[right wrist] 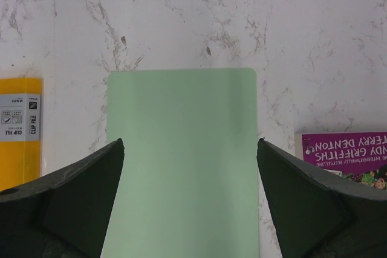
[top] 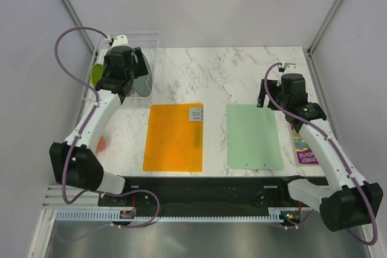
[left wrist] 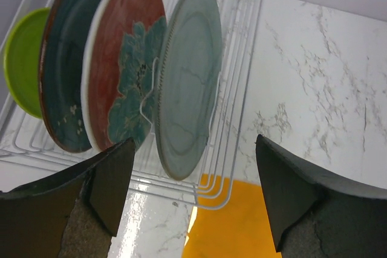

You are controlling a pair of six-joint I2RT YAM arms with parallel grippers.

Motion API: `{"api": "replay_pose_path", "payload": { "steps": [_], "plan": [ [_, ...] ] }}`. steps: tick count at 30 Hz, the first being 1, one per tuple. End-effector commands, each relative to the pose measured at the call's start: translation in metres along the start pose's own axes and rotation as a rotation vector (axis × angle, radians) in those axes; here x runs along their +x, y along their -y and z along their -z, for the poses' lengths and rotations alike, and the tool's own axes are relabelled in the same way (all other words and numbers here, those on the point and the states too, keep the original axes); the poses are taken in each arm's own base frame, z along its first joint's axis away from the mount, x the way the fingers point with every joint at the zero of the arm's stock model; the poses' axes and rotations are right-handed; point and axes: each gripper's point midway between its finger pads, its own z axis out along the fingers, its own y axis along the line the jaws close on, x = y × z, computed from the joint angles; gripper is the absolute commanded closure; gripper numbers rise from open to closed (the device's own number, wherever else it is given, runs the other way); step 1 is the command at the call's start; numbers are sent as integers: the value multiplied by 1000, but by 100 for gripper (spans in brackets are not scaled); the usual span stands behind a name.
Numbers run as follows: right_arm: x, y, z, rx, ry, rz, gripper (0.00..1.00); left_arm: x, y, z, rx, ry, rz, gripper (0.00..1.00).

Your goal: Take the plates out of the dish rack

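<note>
I would leave the grey-green plate [left wrist: 187,83] in the dish rack if I lifted now. My left gripper's fingers are wide open and hover short of the grey-green plate's rim [left wrist: 174,172].
The clear dish rack [left wrist: 242,46] stands at the table's far left corner [top: 154,43]. In it, on edge from left to right, stand the lime-green plate [left wrist: 24,61], the dark teal-blue plate [left wrist: 66,70], the red plate with teal flowers [left wrist: 118,46] and the grey-green plate [left wrist: 187,83]. My left gripper [left wrist: 193,191] is open and empty. It hovers at the rack's near end, facing the plates, apart from them [top: 130,77]. My right gripper [right wrist: 190,197] is open and empty above the pale green mat [right wrist: 181,149], at the right of the table [top: 263,93].
An orange clip file [top: 175,137] and the pale green mat [top: 254,136] lie side by side mid-table. A purple book [top: 305,146] lies at the right edge under the right arm. A small red-orange thing [top: 101,144] lies beside the left arm.
</note>
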Motion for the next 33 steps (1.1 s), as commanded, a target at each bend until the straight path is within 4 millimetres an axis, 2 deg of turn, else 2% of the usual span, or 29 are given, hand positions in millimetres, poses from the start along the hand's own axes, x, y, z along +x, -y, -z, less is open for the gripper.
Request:
{"api": "replay_pose_path", "payload": {
  "steps": [1, 3, 10, 14, 16, 21, 24, 25, 28, 33],
  "plan": [
    [-20, -4, -2, -10, 51, 7, 2, -51, -14, -8, -99, 160, 65, 13],
    [-18, -4, -4, -9, 43, 10, 2, -53, -17, -16, -105, 166, 58, 12],
    [-11, -2, -10, 7, 23, 8, 2, -38, -30, -53, -129, 109, 59, 16],
    [-8, -1, -14, 9, 13, 8, 2, -23, -27, -78, -99, 60, 56, 20],
    [-7, -1, -16, 14, 6, 11, 2, -21, -29, -85, -103, 51, 58, 25],
    [-2, 0, -21, 20, -9, 6, 2, -6, -22, -103, -62, 4, 65, 30],
    [0, -1, -21, 17, -15, 3, 2, 0, -20, -109, -51, -15, 68, 46],
    [1, 0, -22, 17, -16, 4, 2, 3, -20, -112, -49, -22, 72, 62],
    [3, 0, -22, 20, -19, 4, 2, 4, -19, -111, -49, -34, 78, 98],
    [9, -1, -24, 15, -32, -3, 2, -10, -23, -101, -71, -14, 69, 98]
  ]
}}
